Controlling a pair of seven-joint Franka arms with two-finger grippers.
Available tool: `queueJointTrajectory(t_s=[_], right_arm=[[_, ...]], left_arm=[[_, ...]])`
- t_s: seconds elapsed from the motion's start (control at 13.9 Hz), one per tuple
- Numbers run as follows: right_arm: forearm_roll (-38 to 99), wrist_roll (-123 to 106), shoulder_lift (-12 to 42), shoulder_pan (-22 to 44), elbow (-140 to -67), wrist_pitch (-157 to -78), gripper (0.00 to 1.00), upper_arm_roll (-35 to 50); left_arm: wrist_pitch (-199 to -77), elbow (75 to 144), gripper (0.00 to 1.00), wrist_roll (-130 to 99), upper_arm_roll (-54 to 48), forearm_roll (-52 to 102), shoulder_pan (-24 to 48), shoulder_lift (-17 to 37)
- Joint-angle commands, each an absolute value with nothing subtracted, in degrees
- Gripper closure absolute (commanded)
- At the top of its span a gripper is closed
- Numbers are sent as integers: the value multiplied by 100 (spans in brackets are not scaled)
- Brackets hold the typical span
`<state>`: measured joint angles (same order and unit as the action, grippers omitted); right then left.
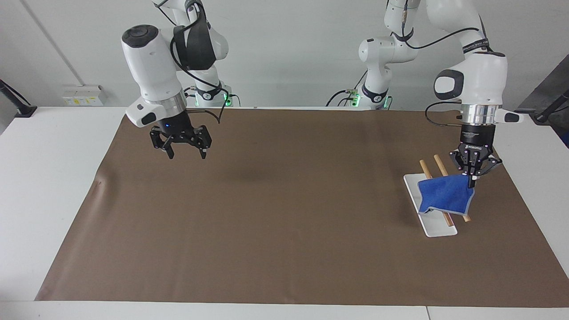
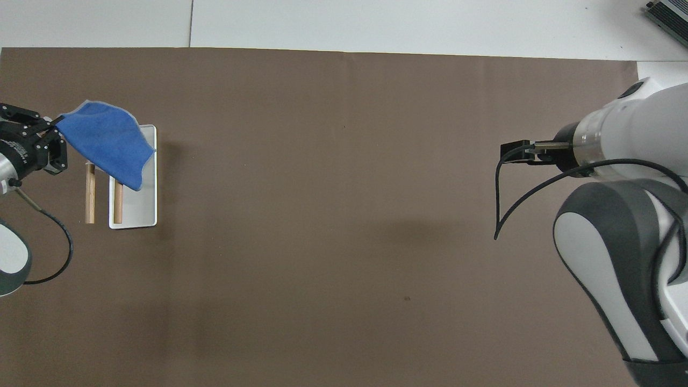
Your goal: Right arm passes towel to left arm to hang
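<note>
I should keep my left gripper closed on the blue towel's held corner (image 2: 65,121) and first move it about 8 cm across, to my left and away from the rack's wooden bars, and about 6 cm down. Only then should I let go of the towel.
My left gripper (image 1: 472,179) is shut on one corner of the blue towel (image 1: 444,194). It holds the towel in the air over a small rack at the left arm's end of the table. The rack has a white base (image 1: 438,230) and two wooden bars (image 1: 425,167). The cloth hangs across the middle of the bars, and I cannot tell whether it touches them. From overhead, the left gripper (image 2: 52,128) and the towel (image 2: 105,141) cover the far part of the bars (image 2: 90,193). My right gripper (image 1: 187,155) hangs open and holds nothing over the mat at the right arm's end, seen edge-on from overhead (image 2: 505,153).
A big brown mat (image 1: 266,222) covers most of the white table (image 1: 44,178). Bare mat lies between the two arms. A dark device (image 2: 666,13) sits at the table's farthest corner on the right arm's end.
</note>
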<state>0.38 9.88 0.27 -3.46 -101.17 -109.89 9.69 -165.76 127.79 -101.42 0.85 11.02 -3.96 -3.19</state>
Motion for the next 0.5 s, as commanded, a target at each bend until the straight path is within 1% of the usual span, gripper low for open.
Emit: queueJointTrajectory(t_s=[0.0,0.14,0.29,0.36,0.43], right_arm=[[-88,1134,-52,-230,-9766,-10417,0,600],[-88,1055,-114,-71,-9319,-9847,0,134],[-97,1046,-105,8,-8844,-9144,0,-87],[-105,1011,-105,61,-8816,-9019,0,-166],[-105,1011,-114,62,-8929,-9044,0,-184]], left_arm=[[-16717,12998,100,-10064,9,1125,-877,-352],[-16725,13183,100,-10011,18,1125,-1028,-387],[-16726,13271,100,-10019,9,1125,-1160,-343],[-16726,13350,97,-10020,9,1125,-1160,-343],[-16726,13411,85,-10028,9,1125,-1169,-343]])
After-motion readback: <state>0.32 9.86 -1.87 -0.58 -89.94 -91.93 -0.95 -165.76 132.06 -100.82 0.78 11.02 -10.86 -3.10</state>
